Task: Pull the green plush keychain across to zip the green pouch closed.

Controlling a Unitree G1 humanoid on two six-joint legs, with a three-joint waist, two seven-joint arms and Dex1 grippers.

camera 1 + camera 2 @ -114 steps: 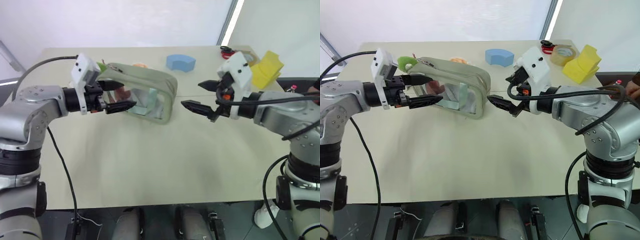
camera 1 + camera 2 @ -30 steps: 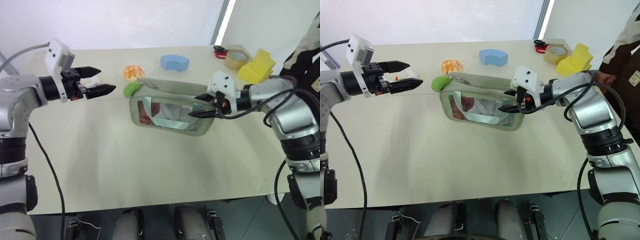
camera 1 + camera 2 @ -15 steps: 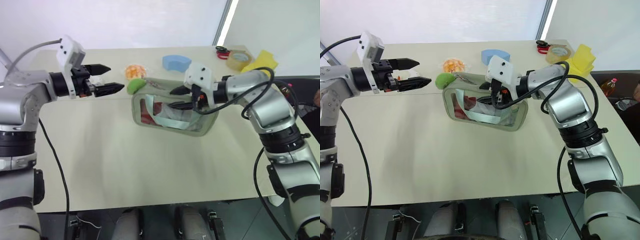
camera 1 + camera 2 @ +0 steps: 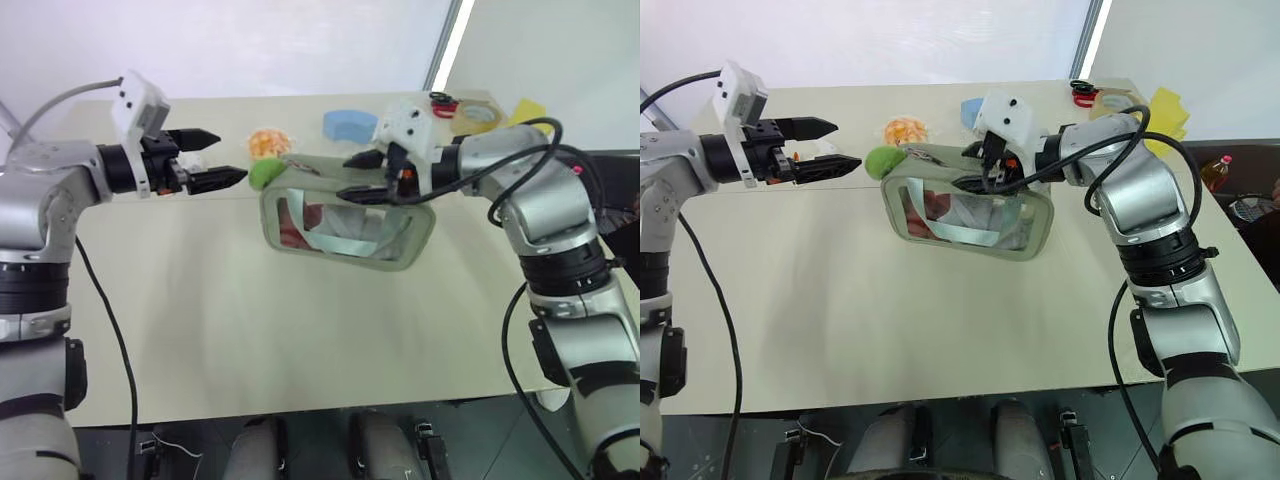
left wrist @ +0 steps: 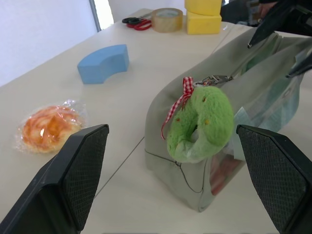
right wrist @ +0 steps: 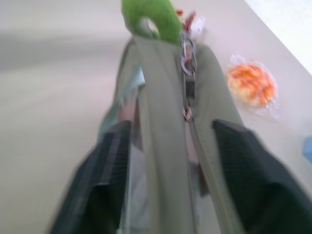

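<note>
My right gripper grabs the pouch's top edge (image 6: 168, 161) next, to zip the pouch closed. The soft fabric stands up in a thin fold beside the open zipper (image 6: 193, 144).
The green pouch (image 4: 335, 240) stands on its long edge mid-table, its clear window facing me. At its left end, on the zipper pull, hangs the green plush keychain (image 4: 265, 173), with a red checked ribbon beside it in the left wrist view. The keychain (image 5: 200, 124) lies just ahead of my left gripper (image 4: 228, 156), which is open and apart from it. My right gripper (image 4: 345, 177) is open, one finger on each side of the pouch's top edge (image 6: 168, 122), a little right of the zipper pull.
A wrapped orange pastry (image 4: 266, 142) and a blue curved foam block (image 4: 350, 124) lie behind the pouch. Tape roll (image 4: 470, 115), scissors (image 5: 136, 21) and yellow blocks (image 5: 202, 14) sit at the far right. The tan table (image 4: 250, 320) runs toward me.
My right gripper has slid left along the pouch's top and narrowed its jaws somewhat. The pouch stays upright in about the same spot. The left gripper has kept still.
</note>
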